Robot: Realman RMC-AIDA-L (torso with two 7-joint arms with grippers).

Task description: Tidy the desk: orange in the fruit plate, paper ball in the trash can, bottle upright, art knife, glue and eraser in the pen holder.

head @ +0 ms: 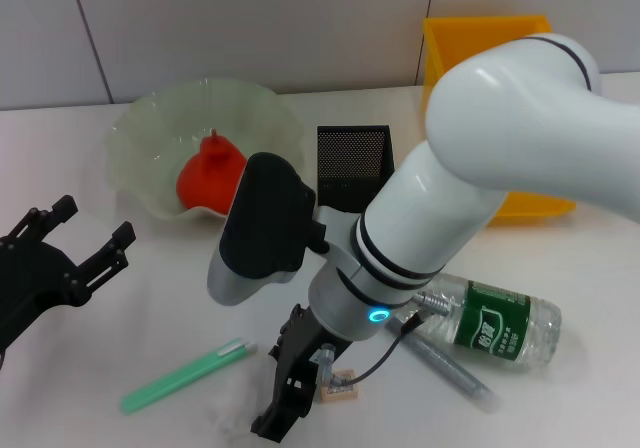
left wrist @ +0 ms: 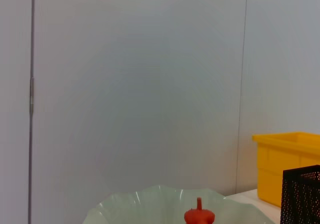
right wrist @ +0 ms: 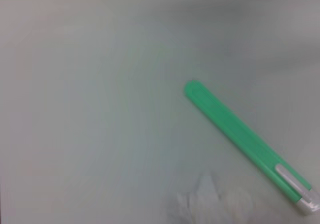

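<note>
My right gripper's fingers reach down beside the crumpled paper ball (head: 232, 413) (right wrist: 215, 206) at table level and closing now would catch it, so it is time to close.
The orange (head: 208, 176) lies in the pale-green fruit plate (head: 150, 133); both also show in the left wrist view, the orange (left wrist: 199, 216) inside the plate (left wrist: 150, 204). The bottle (head: 492, 323) lies on its side at the front right. A grey glue stick (head: 455, 368) lies just in front of it. The green art knife (head: 185, 376) (right wrist: 245, 139) and the white paper ball (head: 225, 408) (right wrist: 210, 204) lie at the front. The tan eraser (head: 340, 386) lies right beside my right gripper (head: 285, 398), which hangs low over the table near the paper ball. My left gripper (head: 92, 223) is open and empty at the left.
The black mesh pen holder (head: 352, 163) (left wrist: 302, 196) stands behind my right arm. The yellow trash can (head: 480, 43) (left wrist: 290, 161) is at the back right, largely hidden by that arm. A wall runs behind the table.
</note>
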